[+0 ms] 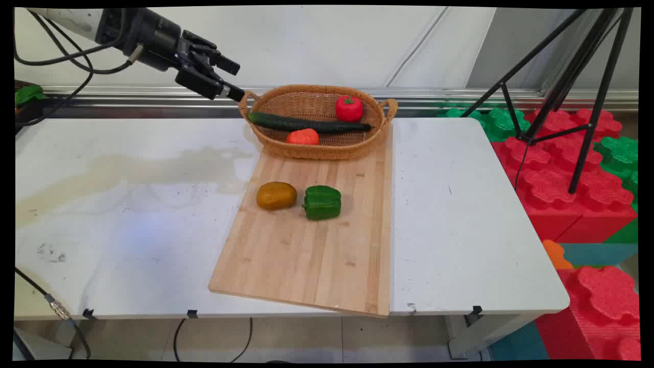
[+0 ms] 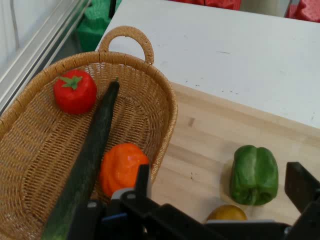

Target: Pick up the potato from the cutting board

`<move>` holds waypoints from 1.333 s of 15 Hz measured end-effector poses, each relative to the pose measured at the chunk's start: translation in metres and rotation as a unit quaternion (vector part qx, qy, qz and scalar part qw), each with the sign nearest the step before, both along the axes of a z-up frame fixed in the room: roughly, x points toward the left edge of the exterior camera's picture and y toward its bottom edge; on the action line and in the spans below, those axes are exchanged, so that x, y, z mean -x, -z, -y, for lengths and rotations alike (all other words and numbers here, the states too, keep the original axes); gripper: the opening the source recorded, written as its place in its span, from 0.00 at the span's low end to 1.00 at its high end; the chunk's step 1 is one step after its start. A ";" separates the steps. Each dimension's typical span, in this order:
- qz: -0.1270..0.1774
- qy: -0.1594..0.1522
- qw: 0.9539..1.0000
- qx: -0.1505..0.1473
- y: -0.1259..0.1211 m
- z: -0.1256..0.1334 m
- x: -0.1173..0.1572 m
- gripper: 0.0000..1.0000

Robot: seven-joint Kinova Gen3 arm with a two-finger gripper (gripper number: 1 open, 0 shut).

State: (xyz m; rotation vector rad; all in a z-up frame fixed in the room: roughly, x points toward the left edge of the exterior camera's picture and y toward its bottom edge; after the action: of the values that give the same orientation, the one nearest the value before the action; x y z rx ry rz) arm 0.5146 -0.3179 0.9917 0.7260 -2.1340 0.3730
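Observation:
I need to grab the yellow-brown potato by its rounded sides next, then add it to the vegetables in the wicker basket.
My gripper (image 1: 234, 79) hangs open in the air just left of the wicker basket (image 1: 317, 150), close to its left handle and holding nothing. In the basket lie a long dark cucumber (image 1: 306, 123), a red tomato (image 1: 349, 108) and an orange vegetable (image 1: 302, 136). The hand view looks down past the open gripper (image 2: 220, 182) onto the basket (image 2: 167, 107), the tomato (image 2: 75, 91), the cucumber (image 2: 92, 150) and the orange vegetable (image 2: 122, 167). A brown potato (image 1: 276, 195) and a green bell pepper (image 1: 322, 202) sit side by side on the wooden cutting board (image 1: 311, 255), in front of the basket.
The white table (image 1: 460, 204) has the arm's pale shadow on its left half. A black tripod (image 1: 562, 76) stands at the right over red and green foam blocks (image 1: 562, 174). Cables hang from the arm and at the table's left front corner.

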 end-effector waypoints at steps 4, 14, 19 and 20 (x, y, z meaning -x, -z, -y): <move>0.016 0.000 1.000 -0.012 0.007 -0.002 0.001 1.00; 0.062 0.005 0.996 -0.063 0.058 0.004 0.010 1.00; 0.081 0.019 0.993 -0.087 0.097 0.014 0.027 1.00; 0.084 0.023 0.992 -0.092 0.105 0.016 0.032 1.00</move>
State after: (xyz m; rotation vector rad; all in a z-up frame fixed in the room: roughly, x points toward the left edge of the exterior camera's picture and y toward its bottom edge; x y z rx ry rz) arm 0.4830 -0.3336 0.8863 0.7705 -2.3638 0.2211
